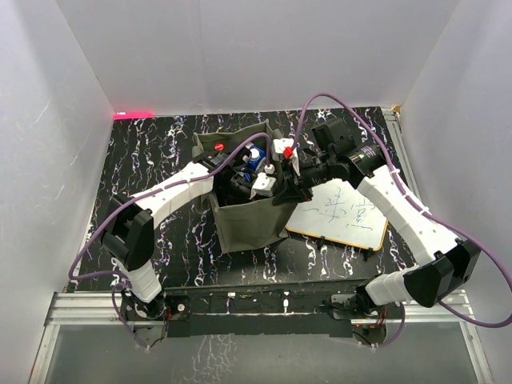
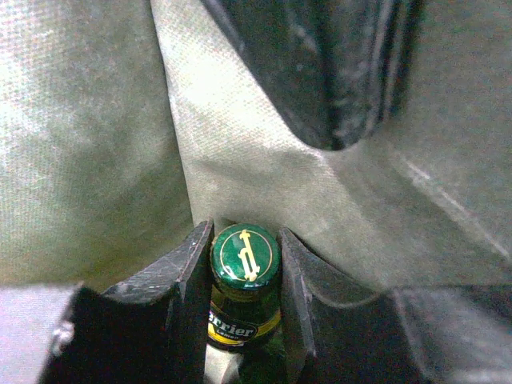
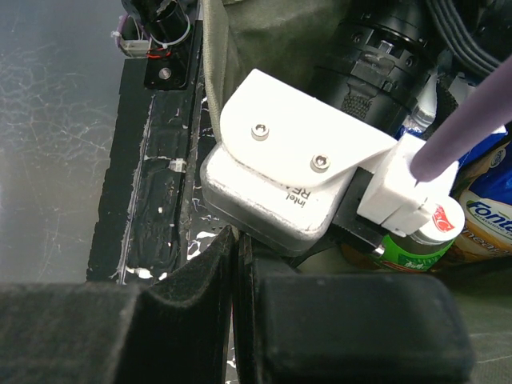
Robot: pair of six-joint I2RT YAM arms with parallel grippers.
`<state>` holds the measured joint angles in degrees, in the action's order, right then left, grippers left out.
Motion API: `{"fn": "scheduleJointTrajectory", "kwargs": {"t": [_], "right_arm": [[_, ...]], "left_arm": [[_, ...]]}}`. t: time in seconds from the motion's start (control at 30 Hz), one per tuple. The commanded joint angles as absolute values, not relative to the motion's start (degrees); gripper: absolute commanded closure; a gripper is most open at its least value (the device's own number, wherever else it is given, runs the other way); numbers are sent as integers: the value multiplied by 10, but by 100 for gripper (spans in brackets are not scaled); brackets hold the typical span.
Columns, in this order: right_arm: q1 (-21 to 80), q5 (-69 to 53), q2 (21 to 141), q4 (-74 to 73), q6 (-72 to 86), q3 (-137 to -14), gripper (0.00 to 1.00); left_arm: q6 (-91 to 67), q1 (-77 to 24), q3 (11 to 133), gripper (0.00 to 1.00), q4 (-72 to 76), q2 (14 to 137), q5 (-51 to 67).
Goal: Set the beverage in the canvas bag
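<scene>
The Perrier bottle [image 2: 245, 254] is standing cap-up among the bag's cloth sides and would land inside, so my left gripper should open its fingers.
The olive-grey canvas bag [image 1: 244, 224] stands open at the table's middle. My left gripper [image 1: 258, 186] reaches down into it. In the left wrist view the left gripper [image 2: 244, 268] is shut on the neck of a green Perrier bottle [image 2: 245, 254], just under its green cap, with the bag's cloth walls [image 2: 80, 144] all around. My right gripper [image 1: 290, 190] is at the bag's right rim. In the right wrist view the right gripper [image 3: 238, 260] is pressed shut with a thin dark layer of the bag's edge between its jaws, just below the left wrist's white camera [image 3: 288, 184].
Other things stand inside the bag: a green-labelled bottle with a white cap [image 3: 418, 240], a blue and brown snack packet [image 3: 488, 212], a red cap [image 1: 218, 146]. A framed whiteboard [image 1: 340, 216] lies just right of the bag. White walls enclose the black marbled table [image 1: 152, 160].
</scene>
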<state>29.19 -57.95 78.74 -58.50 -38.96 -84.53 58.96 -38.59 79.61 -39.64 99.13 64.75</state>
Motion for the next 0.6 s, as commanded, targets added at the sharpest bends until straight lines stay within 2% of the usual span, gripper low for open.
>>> {"fn": "scheduleJointTrajectory", "kwargs": {"t": [0.0,0.13,0.57], "right_arm": [[294,-592,763,-570,-387,-849,92],[294,-590,761,-567,-385,-848,92],[295,-583,759,-567,-384,-844,92]], "left_arm": [[600,-399,806,82,-435,984,692],[622,-401,801,71,-454,988,687],[635,-403,814,48,-490,997,677]]}}
